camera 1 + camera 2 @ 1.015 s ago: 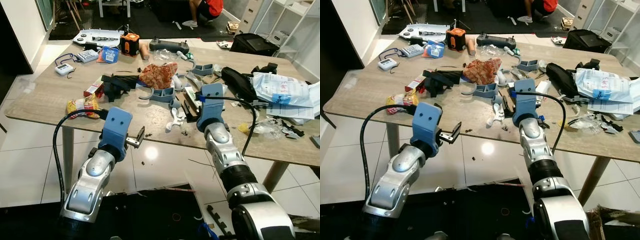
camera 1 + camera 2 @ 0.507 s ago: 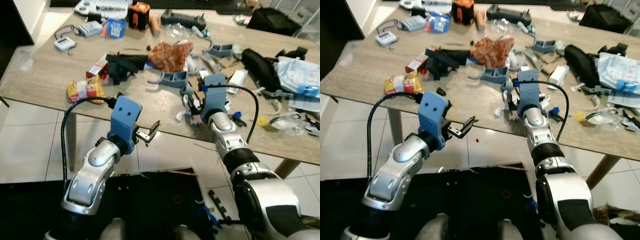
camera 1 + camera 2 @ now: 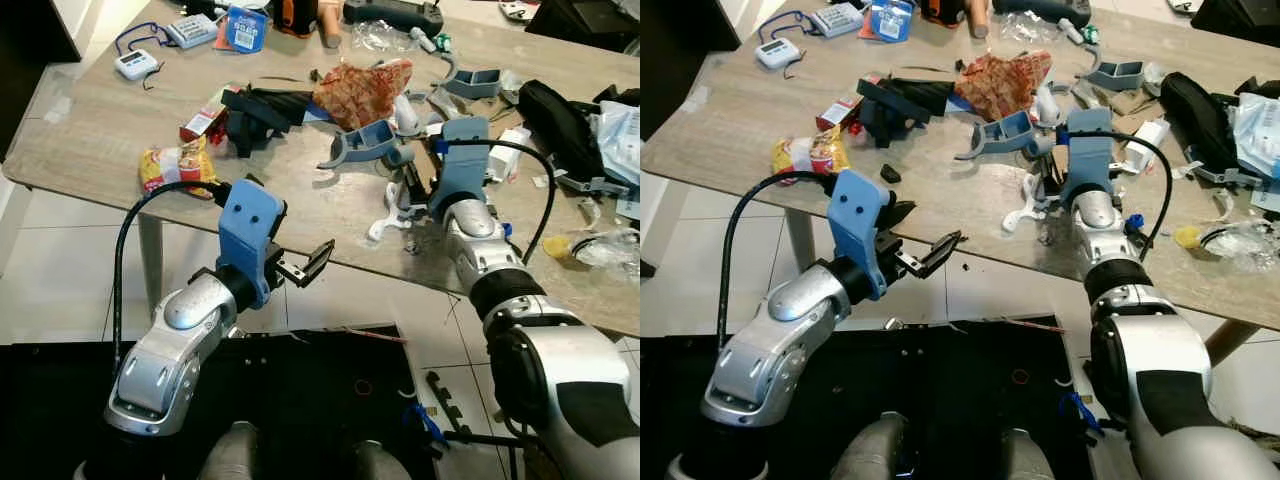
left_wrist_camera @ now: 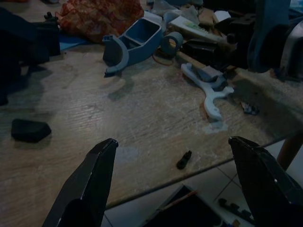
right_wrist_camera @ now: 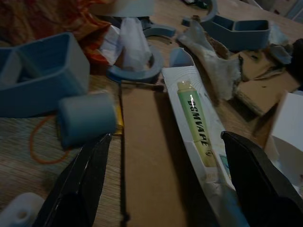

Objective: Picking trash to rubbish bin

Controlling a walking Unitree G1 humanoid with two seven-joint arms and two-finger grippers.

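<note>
The white carton is trash that should get into the rubbish bin, so the robot's right gripper should next grab it by its crumpled end point(image 5: 220, 191).
Trash and loose parts litter the wooden table point(image 3: 100, 130): a crumpled orange-red wrapper point(image 3: 362, 88), a yellow snack packet point(image 3: 175, 168), a white plastic piece point(image 3: 392, 212) and blue plastic parts point(image 3: 362, 146). My right gripper point(image 5: 163, 149) is open low over the clutter, with a brown cardboard strip point(image 5: 144, 156) and a white carton with a yellow-green tube point(image 5: 194, 118) printed on it between its fingers. A blue roll point(image 5: 87, 118) lies beside one finger. My left gripper point(image 3: 308, 268) hangs open just off the table's front edge, holding nothing. A small black piece point(image 4: 31, 130) lies on the wood ahead of it.
A black bag point(image 3: 565, 115) and white plastic bags point(image 3: 620, 130) crowd the right end. Small devices point(image 3: 140, 65) and a blue box point(image 3: 247, 28) sit at the far side. A black folded item point(image 3: 260, 108) lies near the wrapper. White floor tiles point(image 3: 70, 290) lie under the table.
The whole view has shifted closer to the table and tilted down. My left gripper has stayed near the table's front edge. My right gripper reaches further into the clutter.
</note>
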